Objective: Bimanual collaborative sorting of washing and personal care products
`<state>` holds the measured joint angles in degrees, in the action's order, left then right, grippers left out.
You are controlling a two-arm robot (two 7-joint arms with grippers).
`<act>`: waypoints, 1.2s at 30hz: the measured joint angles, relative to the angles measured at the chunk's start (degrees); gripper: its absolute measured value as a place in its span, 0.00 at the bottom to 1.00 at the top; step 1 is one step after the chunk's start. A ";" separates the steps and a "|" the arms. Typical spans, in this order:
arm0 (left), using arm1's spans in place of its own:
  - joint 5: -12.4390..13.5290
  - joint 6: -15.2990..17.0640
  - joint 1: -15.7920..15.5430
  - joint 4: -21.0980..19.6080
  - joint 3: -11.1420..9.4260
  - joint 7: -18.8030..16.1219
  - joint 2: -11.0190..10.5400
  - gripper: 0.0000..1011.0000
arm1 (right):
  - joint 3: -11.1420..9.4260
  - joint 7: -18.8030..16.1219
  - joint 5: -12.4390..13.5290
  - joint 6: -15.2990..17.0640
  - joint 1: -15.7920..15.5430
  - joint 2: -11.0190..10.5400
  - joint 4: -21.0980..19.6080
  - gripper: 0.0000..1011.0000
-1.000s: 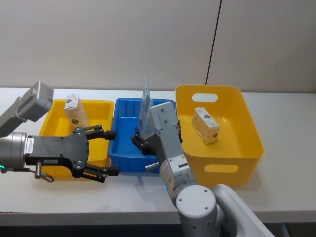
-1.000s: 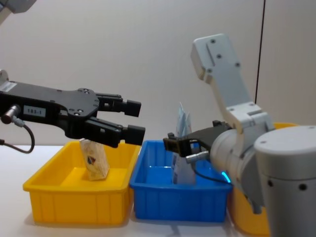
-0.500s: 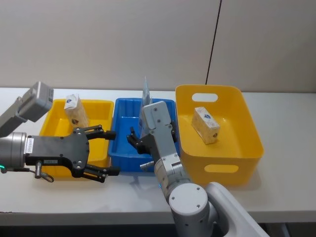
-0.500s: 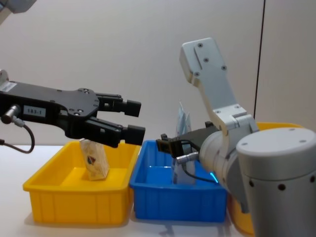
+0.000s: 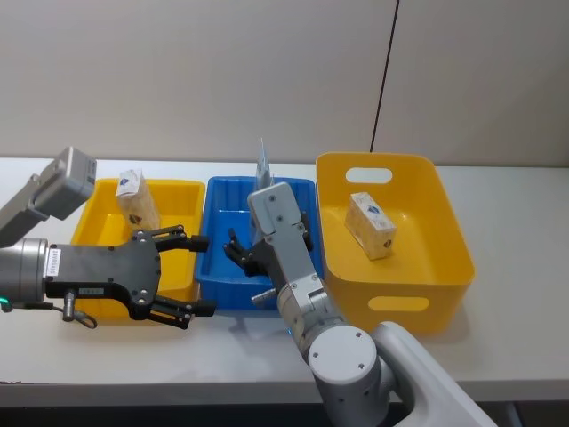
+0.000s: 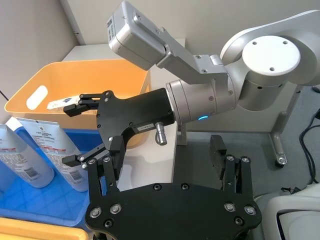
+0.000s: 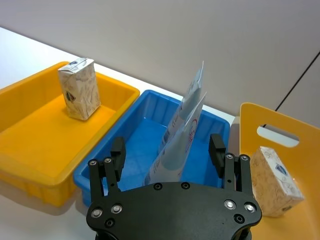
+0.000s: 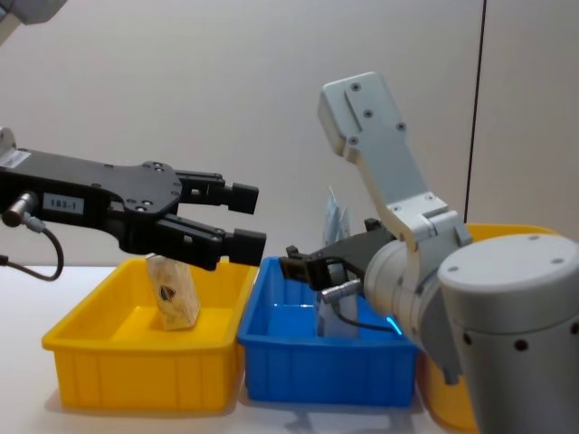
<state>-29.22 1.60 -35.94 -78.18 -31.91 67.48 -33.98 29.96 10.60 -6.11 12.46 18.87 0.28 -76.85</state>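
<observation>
Next, my right gripper grabs one tube by its pale blue upper sides, to sort the tube into the big yellow bin [image 5: 422, 245].
Two tall pale blue-white tubes [image 7: 182, 125] stand upright in the blue bin [image 5: 222, 267]; their tips [image 5: 263, 169] rise behind my right wrist. A small beige pack [image 5: 138, 200] stands in the left yellow bin [image 5: 98, 209]. A cream block pack [image 5: 371, 224] lies in the big yellow bin [image 5: 418, 285]. My right gripper [image 5: 246, 269] hangs open and empty over the blue bin's front part, short of the tubes [image 8: 335, 217]. My left gripper [image 5: 191, 276] hovers open and empty above the left bin's front right corner.
The three bins sit side by side on a white table [image 5: 498, 356], close to a plain wall. Bare tabletop lies in front of the bins and to the right of the big yellow bin. In the left wrist view my right gripper [image 6: 77, 132] shows beside the tubes [image 6: 30, 150].
My right arm has swung a little to the left, bringing its open gripper into line with the tubes. The left arm and all packs are unmoved.
</observation>
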 joint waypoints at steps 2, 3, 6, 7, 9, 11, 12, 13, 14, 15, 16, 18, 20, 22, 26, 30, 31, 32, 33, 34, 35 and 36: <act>0.01 0.00 0.00 0.00 0.00 0.00 0.00 0.99 | 0.16 -0.52 -0.23 -0.44 0.40 -0.29 0.52 0.99; 0.00 0.00 0.00 0.00 0.00 0.00 0.00 0.99 | 0.19 -0.69 -0.32 -0.58 0.52 -0.35 0.68 0.99; 0.00 0.00 0.00 0.00 0.00 0.00 0.00 0.99 | 0.26 -1.33 -0.60 -1.18 1.02 -0.60 1.32 0.99; 0.00 0.00 0.00 0.00 0.00 0.00 0.00 0.99 | 0.26 -1.44 -0.64 -1.25 1.12 -0.66 1.47 0.99; 0.00 0.00 0.00 0.00 0.00 0.00 0.00 0.99 | 0.25 -1.70 -0.78 -1.50 1.33 -0.75 1.74 0.99; 0.01 0.00 0.00 0.00 0.00 0.00 0.00 0.99 | 0.18 -1.96 -0.88 -1.77 1.61 -0.86 2.15 0.99; 0.00 0.00 0.00 0.00 0.00 0.00 0.00 0.99 | 0.09 -2.10 -0.94 -1.91 1.74 -0.93 2.34 0.99; 0.00 0.00 0.00 0.00 0.00 0.00 0.00 0.99 | 0.02 -2.15 -0.96 -1.98 1.78 -0.96 2.43 0.99; 0.00 0.00 0.00 0.00 0.00 0.00 0.00 0.99 | -0.07 -2.19 -0.99 -2.02 1.86 -1.00 2.52 0.99; 0.01 0.00 0.00 0.00 0.00 0.00 0.00 0.99 | -0.12 -2.23 -1.02 -2.06 1.90 -1.01 2.59 0.99; 0.00 0.00 0.00 0.00 0.00 0.00 0.00 0.99 | -0.28 -2.28 -1.06 -2.17 1.97 -1.07 2.70 0.99; 0.00 0.00 0.00 0.00 0.00 0.00 0.00 0.99 | -0.53 -2.36 -1.11 -2.29 2.07 -1.14 2.89 0.99; 0.00 0.00 0.00 0.00 0.00 0.00 0.00 0.99 | -0.68 -2.40 -1.14 -2.37 2.10 -1.15 3.00 0.99; 0.00 0.00 0.00 0.00 0.00 0.00 0.00 0.99 | -0.90 -2.44 -1.19 -2.46 2.16 -1.17 3.17 0.99; 0.00 0.00 0.00 0.00 0.00 0.00 0.00 0.99 | -1.19 -2.47 -1.26 -2.59 2.26 -1.15 3.46 0.99; 0.00 0.00 0.00 0.00 0.00 0.00 0.00 0.99 | -1.42 -2.47 -1.35 -2.72 2.34 -0.97 3.82 0.99; 0.00 0.00 0.00 0.00 0.00 0.00 0.00 0.99 | -1.48 -2.47 -1.38 -2.77 2.38 -0.91 3.97 0.99; 0.01 0.00 0.00 0.00 0.00 0.00 0.00 0.99 | -1.57 -2.46 -1.45 -2.89 2.48 -0.79 4.18 0.99; 0.00 0.00 0.00 0.00 0.00 0.00 0.00 0.99 | -1.60 -2.45 -1.49 -2.93 2.53 -0.72 4.34 0.99; 0.00 0.00 0.00 0.00 0.00 0.00 0.00 0.99 | -1.63 -2.44 -1.52 -2.97 2.58 -0.64 4.47 0.99; 0.00 0.00 0.00 0.00 0.00 0.00 0.00 0.99 | -1.70 -2.41 -1.60 -3.11 2.69 -0.49 4.73 0.99; 0.00 0.00 0.00 0.00 0.00 0.00 0.00 0.99 | -1.73 -2.39 -1.63 -3.15 2.74 -0.42 4.85 0.99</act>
<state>-29.22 1.60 -35.94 -78.18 -31.91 67.48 -33.98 28.23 8.21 -7.75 9.31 21.61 -0.14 -72.00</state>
